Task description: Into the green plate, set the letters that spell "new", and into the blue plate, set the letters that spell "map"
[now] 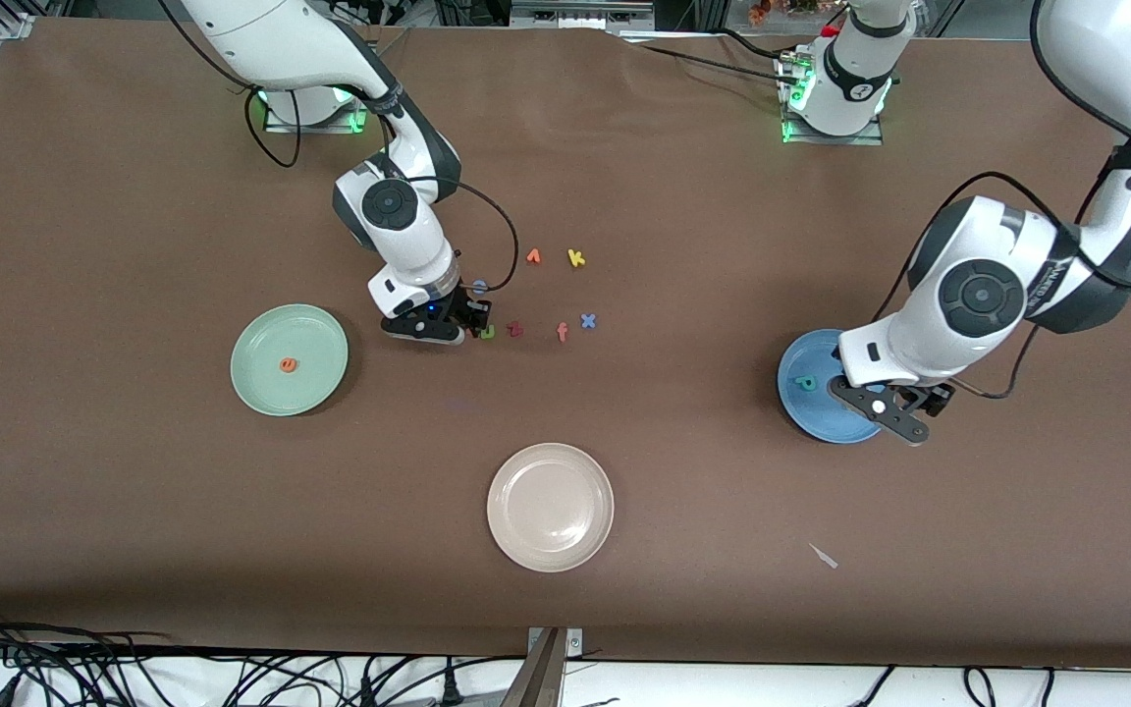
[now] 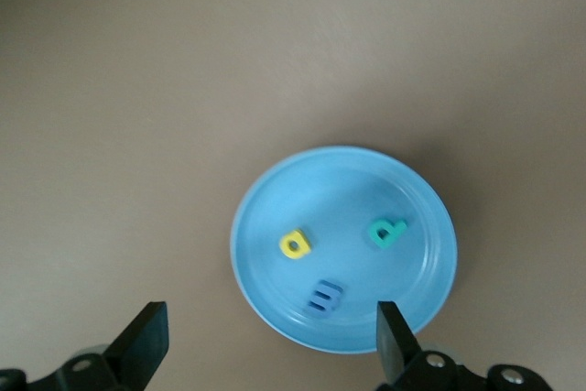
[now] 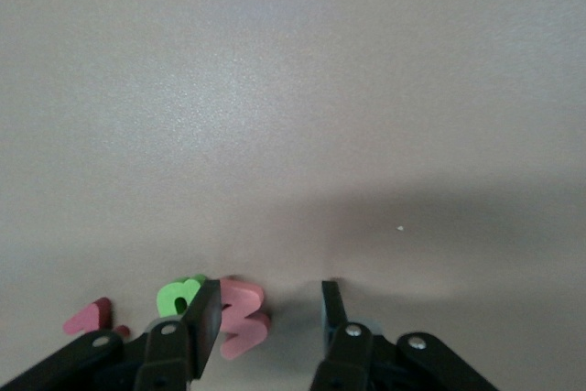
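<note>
The right gripper grabs the green n by its legs next, to help spell "new" on the green plate (image 1: 315,339).
The blue plate (image 2: 412,199) holds the yellow a (image 2: 293,244), the teal p (image 2: 388,232) and the blue-violet m (image 2: 325,298). My left gripper (image 2: 272,318) hangs open over this plate (image 1: 811,412), holding nothing. The green plate (image 1: 315,339) holds the orange e (image 1: 288,365). My right gripper (image 3: 269,295) is down at the table, open, with the pink w (image 3: 243,318) between its fingers, against one finger and clear of the other. The green n (image 3: 179,298) lies just outside that finger; it also shows beside the right gripper (image 1: 472,324).
A dark red z (image 1: 514,330), salmon f (image 1: 562,332) and blue x (image 1: 587,320) lie in a row beside the n. An orange letter (image 1: 533,256) and yellow k (image 1: 576,258) lie farther from the front camera. A cream-white plate (image 1: 551,506) sits nearer it.
</note>
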Robot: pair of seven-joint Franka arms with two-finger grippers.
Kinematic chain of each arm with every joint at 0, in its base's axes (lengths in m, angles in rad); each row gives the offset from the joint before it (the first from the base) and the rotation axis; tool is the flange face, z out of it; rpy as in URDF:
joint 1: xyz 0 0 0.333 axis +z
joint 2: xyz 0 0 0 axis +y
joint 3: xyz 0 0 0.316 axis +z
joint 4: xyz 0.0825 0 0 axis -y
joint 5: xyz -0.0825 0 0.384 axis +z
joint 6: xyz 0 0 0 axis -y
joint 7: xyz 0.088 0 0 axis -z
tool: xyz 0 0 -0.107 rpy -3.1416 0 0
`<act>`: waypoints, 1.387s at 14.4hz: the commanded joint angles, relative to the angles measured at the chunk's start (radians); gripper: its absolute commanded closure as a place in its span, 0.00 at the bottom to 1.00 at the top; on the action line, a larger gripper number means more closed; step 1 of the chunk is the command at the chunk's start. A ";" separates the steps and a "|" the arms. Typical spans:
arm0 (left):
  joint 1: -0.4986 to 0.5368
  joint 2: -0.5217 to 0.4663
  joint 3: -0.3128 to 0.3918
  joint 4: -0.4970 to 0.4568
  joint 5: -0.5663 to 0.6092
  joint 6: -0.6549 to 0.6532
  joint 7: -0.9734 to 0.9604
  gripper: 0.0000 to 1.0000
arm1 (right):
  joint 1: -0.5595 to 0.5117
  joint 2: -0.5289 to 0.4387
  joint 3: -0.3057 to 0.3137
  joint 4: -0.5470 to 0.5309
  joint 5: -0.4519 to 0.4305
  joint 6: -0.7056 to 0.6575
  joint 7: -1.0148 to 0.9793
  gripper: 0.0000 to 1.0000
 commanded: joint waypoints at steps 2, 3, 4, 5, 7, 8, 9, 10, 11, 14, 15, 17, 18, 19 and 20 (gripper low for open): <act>-0.011 -0.014 -0.020 0.202 -0.013 -0.174 0.012 0.00 | 0.037 -0.031 0.003 0.002 0.010 -0.061 0.051 0.48; -0.011 -0.013 -0.020 0.273 -0.058 -0.216 0.007 0.00 | 0.049 -0.026 0.003 0.000 0.010 -0.058 0.074 0.48; -0.009 -0.011 -0.019 0.328 -0.112 -0.224 0.004 0.00 | 0.064 -0.023 0.003 0.002 0.012 -0.056 0.107 0.48; -0.008 -0.010 -0.011 0.360 -0.157 -0.224 0.004 0.00 | 0.078 -0.020 0.003 0.000 0.012 -0.058 0.130 0.48; -0.022 -0.057 0.018 0.361 -0.221 -0.223 -0.003 0.00 | 0.095 -0.020 0.003 -0.007 0.015 -0.058 0.135 0.48; -0.063 -0.123 0.091 0.343 -0.270 -0.223 -0.025 0.00 | 0.095 -0.019 0.003 -0.010 0.015 -0.058 0.134 0.48; -0.169 -0.189 0.236 0.312 -0.312 -0.223 -0.061 0.00 | 0.095 -0.014 0.003 -0.010 0.015 -0.056 0.126 0.48; -0.254 -0.230 0.351 0.300 -0.367 -0.227 -0.110 0.00 | 0.095 -0.003 0.001 -0.009 0.007 -0.056 0.117 0.48; -0.297 -0.270 0.436 0.280 -0.437 -0.230 -0.143 0.00 | 0.094 0.009 0.000 -0.007 0.001 -0.040 0.109 0.48; -0.379 -0.419 0.577 0.130 -0.536 -0.229 -0.157 0.00 | 0.092 0.041 -0.043 0.002 0.006 0.006 0.021 0.48; -0.408 -0.453 0.623 0.068 -0.537 -0.226 -0.158 0.00 | 0.088 0.041 -0.061 0.002 0.007 0.007 -0.022 0.48; -0.419 -0.465 0.655 0.039 -0.544 -0.226 -0.157 0.00 | 0.081 0.041 -0.083 0.003 0.012 0.007 -0.084 0.48; -0.419 -0.458 0.655 0.048 -0.544 -0.227 -0.155 0.00 | 0.078 0.040 -0.092 0.008 0.012 0.007 -0.098 0.48; -0.419 -0.452 0.653 0.052 -0.544 -0.227 -0.157 0.00 | 0.077 0.041 -0.097 0.026 0.015 0.005 -0.106 0.48; -0.419 -0.450 0.652 0.056 -0.544 -0.227 -0.155 0.00 | 0.077 0.043 -0.098 0.032 0.017 0.003 -0.104 0.49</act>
